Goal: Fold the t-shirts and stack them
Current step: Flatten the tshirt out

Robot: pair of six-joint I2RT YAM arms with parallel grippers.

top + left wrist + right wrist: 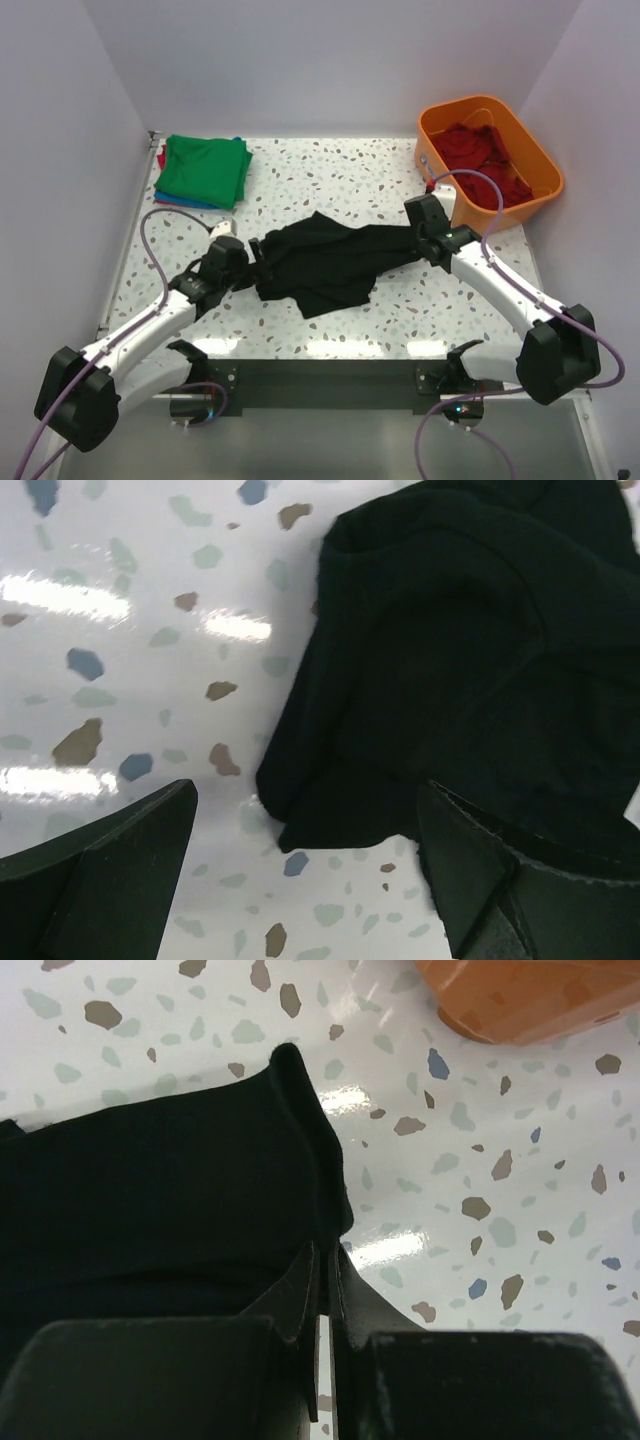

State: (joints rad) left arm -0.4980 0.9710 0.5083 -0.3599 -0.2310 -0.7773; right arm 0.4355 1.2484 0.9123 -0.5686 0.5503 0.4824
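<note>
My left gripper takes hold of the black t-shirt's rounded corner (264, 284) (303, 812) next, opposite my right gripper's hold, to spread the shirt open for folding.
A large black t-shirt (330, 262) lies crumpled and stretched across the middle of the table. My right gripper (425, 235) holds its right end; in the right wrist view the fingers (323, 1250) are shut on a fold of the black cloth (150, 1200). My left gripper (258, 254) sits at the shirt's left end. Its jaws (308, 792) stand wide open just above the table, with a rounded corner of the black shirt (480, 660) lying between them. A folded stack with a green t-shirt (205, 168) on top rests at the back left, with blue and red edges showing under it.
An orange tub (545, 165) holding red cloth (480, 155) stands at the back right, close behind my right gripper; its corner shows in the right wrist view (520, 1000). White walls enclose the speckled table (330, 175) on three sides.
</note>
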